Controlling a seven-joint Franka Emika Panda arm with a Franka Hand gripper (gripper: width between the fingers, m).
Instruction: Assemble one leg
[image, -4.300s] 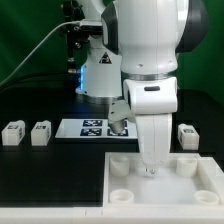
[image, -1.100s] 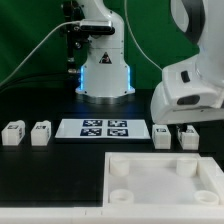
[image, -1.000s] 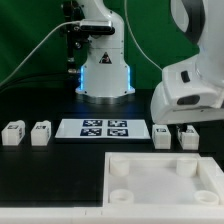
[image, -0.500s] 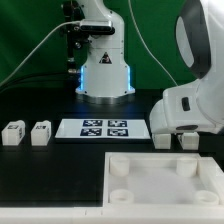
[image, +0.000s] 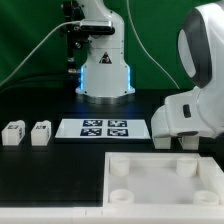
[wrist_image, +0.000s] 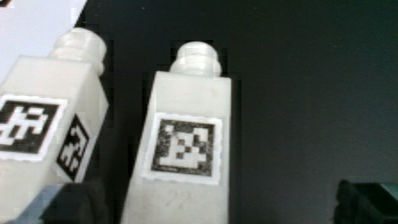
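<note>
In the wrist view my gripper's fingers reach down beside the white leg's sides, so it is now time to close on the leg.
In the wrist view two white legs lie side by side on the black table, each with a black-and-white tag. My gripper (wrist_image: 217, 200) is open just above the nearer leg (wrist_image: 192, 130). One dark finger (wrist_image: 71, 205) is close on one side of it. The other finger (wrist_image: 370, 200) stands well clear on the other side. The second leg (wrist_image: 50, 110) lies just outside the jaws. In the exterior view the arm's white hand (image: 190, 115) covers this pair at the right, with only bits of them (image: 163, 143) showing. The fingers are hidden there.
Two more legs (image: 13, 134) (image: 41, 132) stand at the exterior view's left. The marker board (image: 103, 128) lies in the middle. The large white recessed square piece (image: 165, 180) with round corner sockets fills the front right. The robot base (image: 105, 70) is behind.
The arm has left the large square piece and moved to the right-hand pair of legs. Over the last second it has sunk lower over them and hides more of them.
</note>
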